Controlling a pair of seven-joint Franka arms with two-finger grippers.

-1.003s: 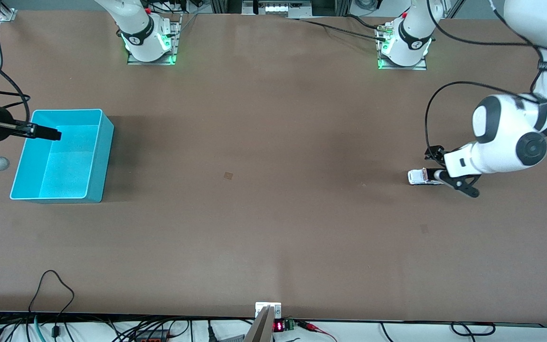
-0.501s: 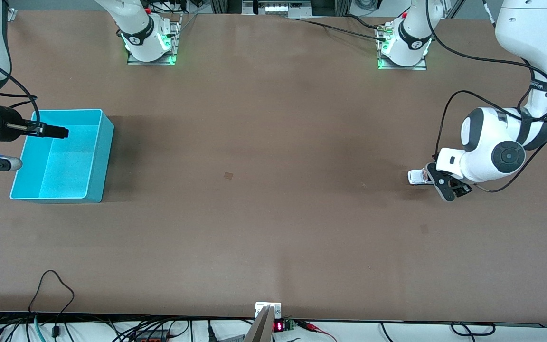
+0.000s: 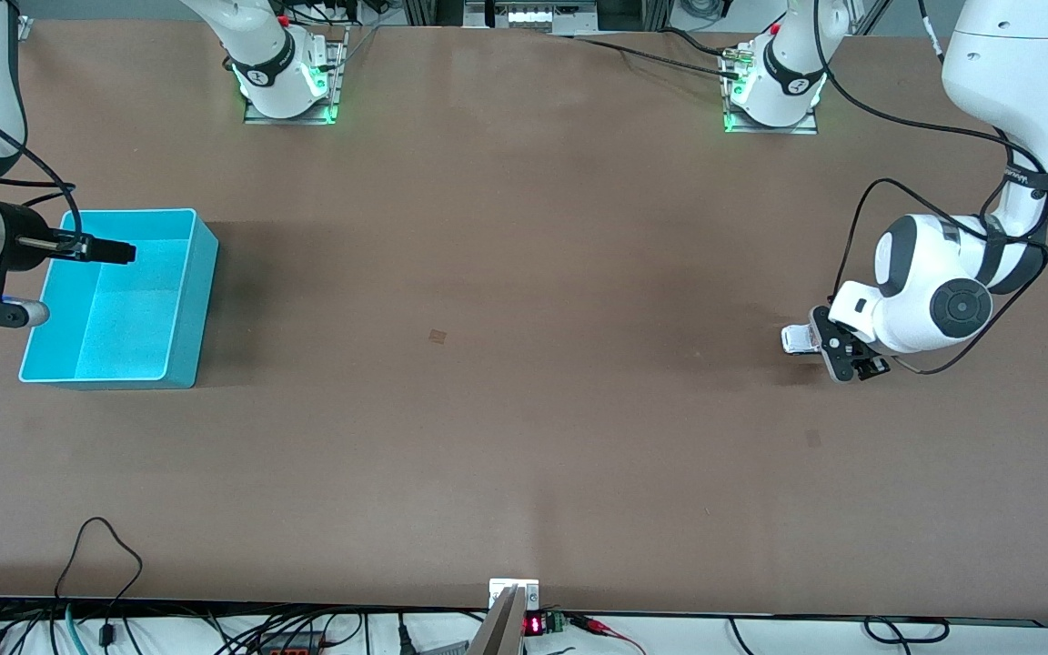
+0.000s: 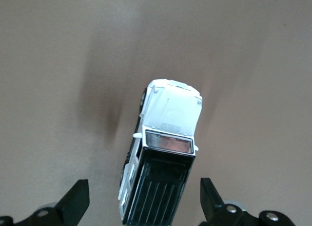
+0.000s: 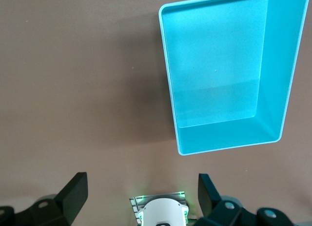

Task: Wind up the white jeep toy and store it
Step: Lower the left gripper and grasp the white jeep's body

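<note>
The black roof (image 4: 159, 188) and white hood (image 4: 173, 109) of the white jeep toy are at an angle to the fingers, so my left gripper needs to turn and lower about 2 cm before it closes on the toy.
The white jeep toy (image 3: 795, 339) stands on its wheels on the table near the left arm's end. In the left wrist view the jeep (image 4: 168, 138) shows its white hood and black roof. My left gripper (image 3: 831, 347) is low over the jeep's rear. It is open (image 4: 142, 206), with one finger on each side of the black roof and not touching it. My right gripper (image 3: 116, 252) hangs over the table beside the turquoise bin (image 3: 206, 273) at the right arm's end. In the right wrist view it is open and empty (image 5: 141, 196).
The turquoise bin (image 5: 229, 135) holds nothing and stands near the table edge at the right arm's end. The right arm's base (image 5: 163, 214) shows between the right fingers. A black cable (image 3: 101, 546) lies at the table edge nearest the camera.
The left arm's wrist has turned and drawn in, bringing its gripper down over the jeep's rear. The right gripper has shifted slightly farther over the bin. The jeep has not moved.
</note>
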